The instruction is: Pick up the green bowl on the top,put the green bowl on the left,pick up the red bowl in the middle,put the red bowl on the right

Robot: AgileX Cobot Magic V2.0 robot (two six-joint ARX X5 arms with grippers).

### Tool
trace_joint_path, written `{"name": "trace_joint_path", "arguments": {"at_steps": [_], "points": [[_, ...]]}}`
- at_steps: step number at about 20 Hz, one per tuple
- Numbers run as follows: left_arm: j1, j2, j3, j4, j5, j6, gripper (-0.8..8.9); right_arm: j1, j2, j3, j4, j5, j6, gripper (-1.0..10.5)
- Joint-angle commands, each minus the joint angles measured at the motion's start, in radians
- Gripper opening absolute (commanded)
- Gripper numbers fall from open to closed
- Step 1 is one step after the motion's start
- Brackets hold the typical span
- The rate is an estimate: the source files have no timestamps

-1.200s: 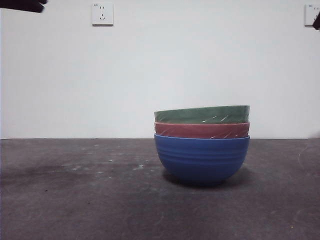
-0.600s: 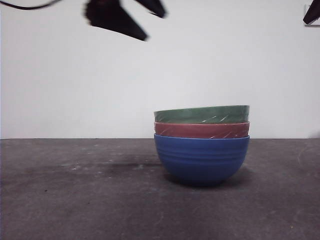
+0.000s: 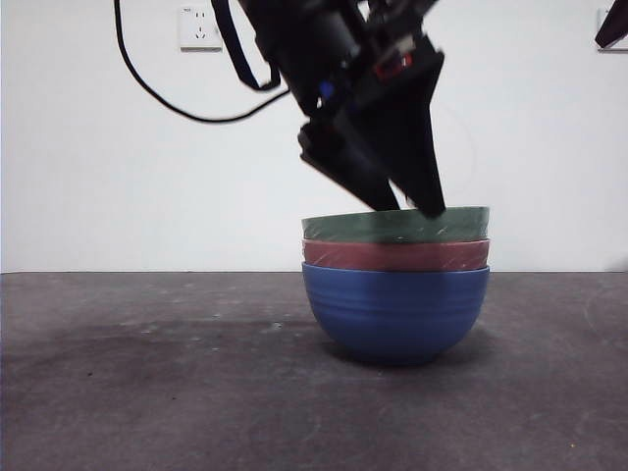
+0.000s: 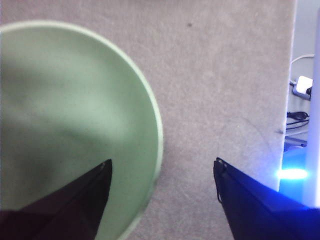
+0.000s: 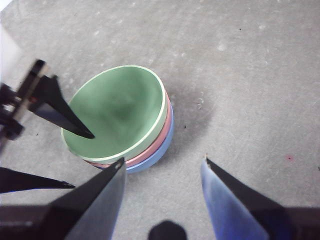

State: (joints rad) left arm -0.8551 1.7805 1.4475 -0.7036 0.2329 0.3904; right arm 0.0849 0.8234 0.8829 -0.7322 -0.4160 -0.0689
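Note:
My left gripper grabs the green bowl by its exposed rim next, since the green bowl sits nested inside the red bowl.
Three bowls are stacked right of centre: the green bowl on top, the red bowl under it, a blue bowl at the bottom. My left gripper reaches down from above, open, its tips at the green bowl's rim. In the left wrist view, the left gripper has one jaw over the green bowl's inside and the other over the table outside. My right gripper hangs open and empty, high over the table beside the stack, where the green bowl and the red bowl's rim show.
The grey table runs wide to the left and right of the stack. A black cable trails from the left arm. A wall socket is behind. The right arm shows only as a dark tip at the top right corner.
The left arm has swung in from the top left and dropped down to the green bowl's rim. The bowls have not moved; the right arm has moved slightly to the left, further into view.

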Motion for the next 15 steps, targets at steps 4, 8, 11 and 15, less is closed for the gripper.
{"name": "trace_joint_path", "arguments": {"at_steps": [4, 8, 11, 15], "points": [[0.007, 0.004, -0.001, -0.011, -0.008, 0.041, 1.79, 0.001, 0.001, 0.005, 0.006, 0.003, -0.008, 2.5], [0.006, 0.004, -0.001, -0.024, -0.019, 0.061, 0.67, 0.001, 0.001, 0.005, 0.006, 0.003, -0.008, 2.5], [0.006, 0.004, -0.001, -0.024, -0.019, 0.087, -0.09, 0.001, 0.001, 0.005, 0.006, 0.003, -0.009, 2.5], [0.006, 0.004, 0.000, -0.011, -0.019, 0.114, -0.09, 0.001, 0.001, 0.005, 0.006, 0.003, -0.010, 2.5]]}}
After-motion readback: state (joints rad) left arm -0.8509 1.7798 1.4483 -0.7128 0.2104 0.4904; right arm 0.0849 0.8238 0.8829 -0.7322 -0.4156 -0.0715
